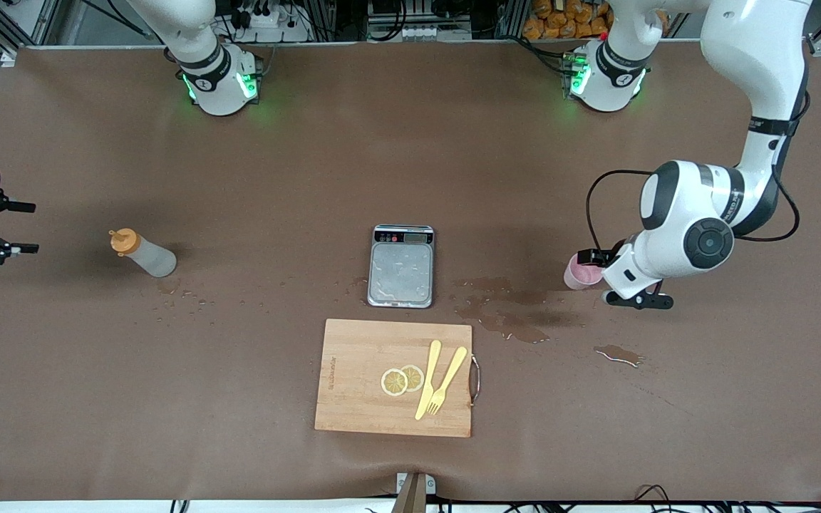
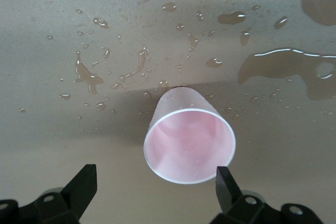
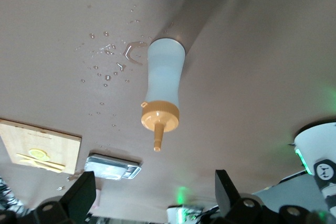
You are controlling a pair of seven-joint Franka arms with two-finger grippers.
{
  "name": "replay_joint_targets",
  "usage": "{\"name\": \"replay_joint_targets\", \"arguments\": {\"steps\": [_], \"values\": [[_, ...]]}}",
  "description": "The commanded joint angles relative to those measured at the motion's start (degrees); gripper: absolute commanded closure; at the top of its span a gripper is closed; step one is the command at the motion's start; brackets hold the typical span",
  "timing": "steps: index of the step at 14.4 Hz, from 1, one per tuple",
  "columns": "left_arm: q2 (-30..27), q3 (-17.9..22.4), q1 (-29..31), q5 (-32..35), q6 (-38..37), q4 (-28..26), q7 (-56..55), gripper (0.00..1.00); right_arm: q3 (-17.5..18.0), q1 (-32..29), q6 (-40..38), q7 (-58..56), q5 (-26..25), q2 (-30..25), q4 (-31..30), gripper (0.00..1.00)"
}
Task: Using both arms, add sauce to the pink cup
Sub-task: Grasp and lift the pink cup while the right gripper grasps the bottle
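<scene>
My left gripper is to grab the pink cup by its rim (image 2: 202, 181) next, which leaves the pink cup's opening (image 2: 190, 145) free to take the sauce.
The sauce bottle (image 1: 143, 254) stands upright on the brown table toward the right arm's end, with its orange nozzle cap on. It also shows in the right wrist view (image 3: 164, 85). My right gripper (image 1: 29, 228) is open and empty, apart from the bottle and pointing at it (image 3: 153, 178). The pink cup (image 1: 581, 272) stands upright toward the left arm's end and looks empty (image 2: 189, 145). My left gripper (image 1: 613, 279) is open and low beside the cup. The cup's rim reaches partly between the fingers (image 2: 156, 174), and one fingertip (image 2: 224, 177) is right at the rim.
A grey scale (image 1: 401, 266) sits mid-table. A wooden cutting board (image 1: 394, 376) with lemon slices, a yellow knife and a fork lies nearer the camera. Puddles (image 1: 510, 317) and drops wet the table between the scale and the cup and near the bottle.
</scene>
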Motion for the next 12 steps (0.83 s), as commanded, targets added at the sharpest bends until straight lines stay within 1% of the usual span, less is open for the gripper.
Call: {"name": "replay_joint_targets", "arguments": {"steps": [1,3,8,10,11,12], "values": [[1.4,-0.1,1.4,0.2,0.7,0.4,0.7,0.00,1.0,-2.2,-0.5,1.5,4.4,4.8,1.3,0.00],[2.7,-0.1,0.8,0.2,0.8,2.3,0.6,0.00,1.0,-3.3,-0.5,1.6,6.7,7.3,1.3,0.00],[5.3,0.0,0.3,0.5,1.5,2.6,0.6,0.00,1.0,-4.7,-0.5,1.7,10.5,13.0,1.2,0.00],[6.8,-0.1,0.3,1.2,1.7,3.7,0.6,0.00,1.0,-4.7,-0.3,2.4,11.9,15.3,1.2,0.00],[7.2,-0.1,0.2,1.2,1.8,4.0,0.4,0.14,1.0,-4.7,-0.3,2.7,13.4,16.5,1.2,0.00],[7.1,-0.1,0.1,1.1,1.8,4.0,0.1,0.77,1.0,-4.9,-0.3,2.7,14.2,17.8,1.2,0.00]]}}
